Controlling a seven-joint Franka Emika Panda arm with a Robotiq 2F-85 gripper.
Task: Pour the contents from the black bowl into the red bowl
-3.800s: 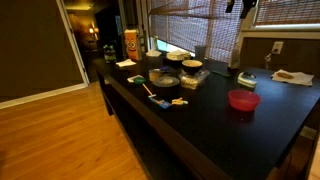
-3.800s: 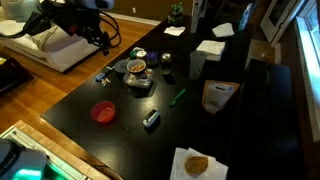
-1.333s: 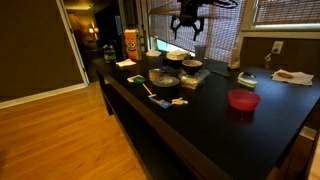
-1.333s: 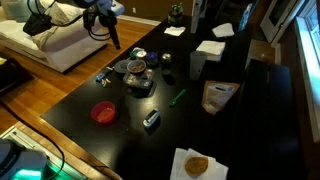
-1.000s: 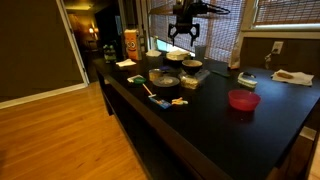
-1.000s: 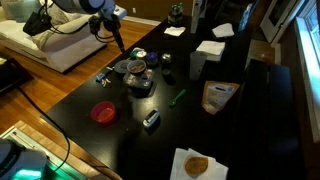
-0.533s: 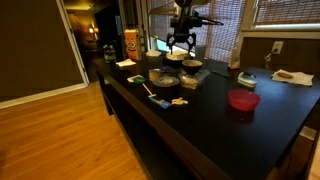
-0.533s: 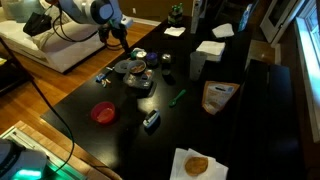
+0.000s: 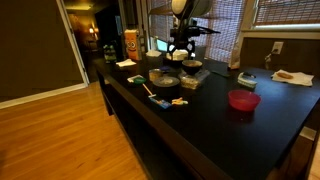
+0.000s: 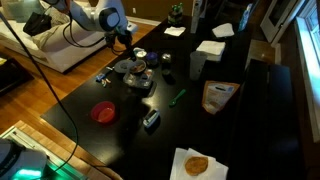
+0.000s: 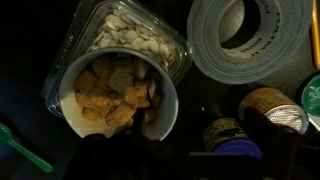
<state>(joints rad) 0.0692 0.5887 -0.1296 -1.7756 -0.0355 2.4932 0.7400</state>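
Observation:
I need to grab the black bowl (image 11: 115, 92) with my gripper by its rim on the side facing the small jars. The black bowl's opposite rim then stays free to pour.
The black bowl (image 11: 115, 92), pale inside, holds the contents (image 11: 112, 88), yellowish-orange bits. It fills the left of the wrist view and stands in a cluster on the dark table in both exterior views (image 9: 192, 68) (image 10: 137, 68). My gripper (image 9: 180, 50) (image 10: 125, 42) hangs open and empty just above this cluster. In the wrist view its fingers (image 11: 185, 165) are dark shapes at the bottom edge. The red bowl (image 9: 243, 100) (image 10: 103, 113) stands alone nearer the table's front, well apart from the cluster.
A clear tub of pale seeds (image 11: 130, 35) touches the black bowl. A roll of grey duct tape (image 11: 250, 40) (image 9: 164, 77), small jars (image 11: 270, 110), a green utensil (image 10: 177, 97), a dark bowl with a whitish top (image 9: 175, 57) and a snack bag (image 10: 218, 96) lie around.
My gripper has come in from the side and dropped down over the cluster with the black bowl. Nothing on the table has moved.

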